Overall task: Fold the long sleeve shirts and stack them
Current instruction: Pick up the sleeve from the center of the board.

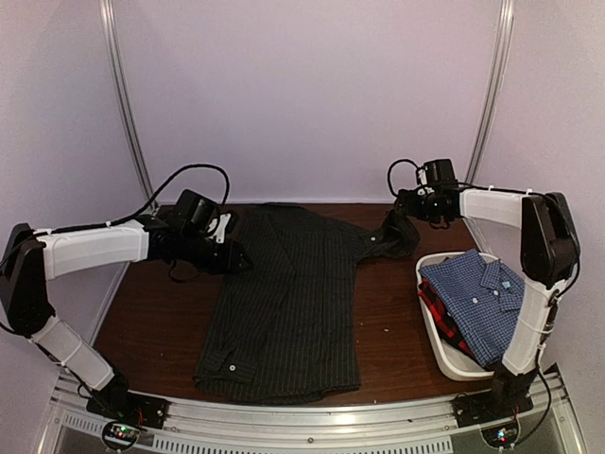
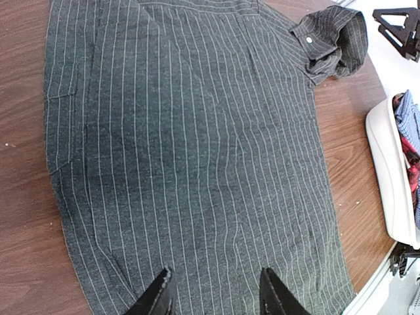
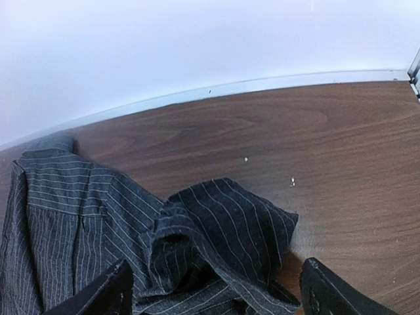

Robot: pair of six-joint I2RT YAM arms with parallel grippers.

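Note:
My right gripper will grab the bunched sleeve by its cuff end [image 1: 400,233] [image 3: 224,254] next, to fold it across the shirt toward my left gripper.
A black pinstriped long sleeve shirt [image 1: 284,303] lies spread flat on the brown table, its hem toward the arms. Its right sleeve is bunched into a loose heap [image 3: 223,230] at the far right [image 1: 389,230]. My right gripper [image 3: 216,275] hangs just above that heap, open wide, its fingers either side of the cuff and gripping nothing. My left gripper [image 2: 215,289] hovers open over the shirt's left edge [image 1: 234,255], with flat cloth showing between its fingers. A blue-white check shirt [image 1: 477,295] rests folded on a red-and-dark one [image 1: 437,305].
Both folded shirts lie in a white plastic tub [image 1: 442,348] at the table's right side, close to the right arm's base. Pale walls close the table at the back and sides. Bare wood shows left of the shirt [image 1: 151,312].

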